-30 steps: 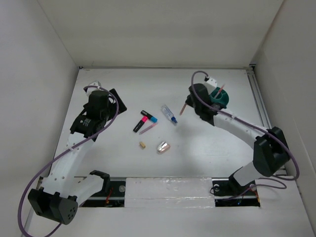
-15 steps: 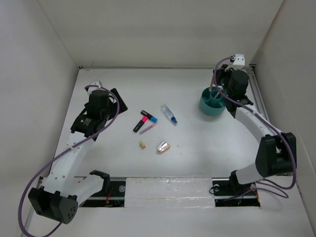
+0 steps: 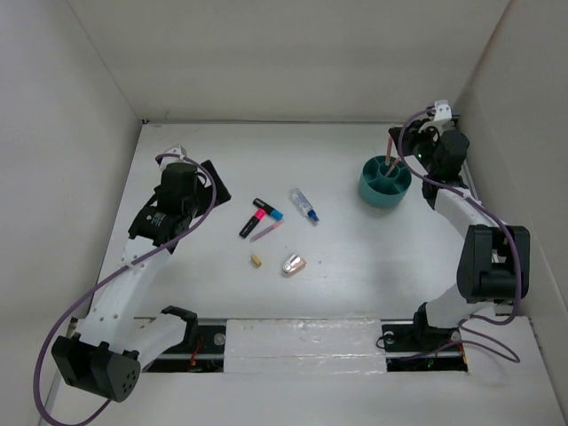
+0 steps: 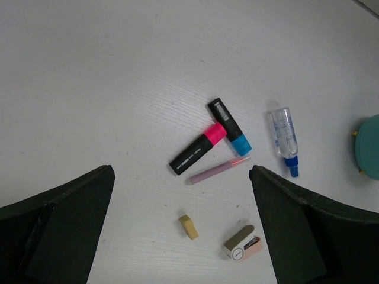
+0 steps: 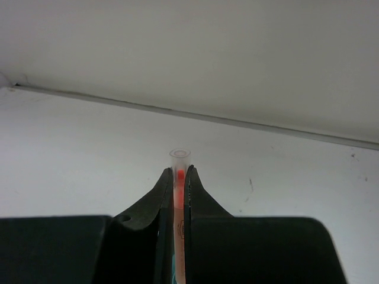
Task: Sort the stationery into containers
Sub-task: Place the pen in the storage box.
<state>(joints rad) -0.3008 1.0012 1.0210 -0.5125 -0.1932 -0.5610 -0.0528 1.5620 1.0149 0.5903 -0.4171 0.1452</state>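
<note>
My right gripper keeps hold of the thin pink pen for now until the pen is lower, since the pen hangs above the teal bowl's far rim.
The teal bowl (image 3: 384, 182) stands at the back right. My right gripper (image 3: 408, 146) hovers at its far rim, shut on a thin pink pen (image 5: 179, 155) whose clear tip pokes out between the fingers. On the table's middle lie a pink-capped marker (image 4: 198, 149), a blue-capped marker (image 4: 229, 126), another thin pink pen (image 4: 218, 170), a clear blue-capped tube (image 4: 283, 137), a tan block (image 4: 189, 226) and a silver-pink oval piece (image 4: 243, 243). My left gripper (image 4: 180, 171) hangs open above and left of them, holding nothing.
White walls close in the table at the back and on both sides. A rail runs along the right edge next to the bowl. The bowl's rim (image 4: 370, 148) shows at the right edge of the left wrist view.
My right arm has swung from the table's middle to the back right, carrying the pink pen to the bowl's far side. The left arm has not moved.
</note>
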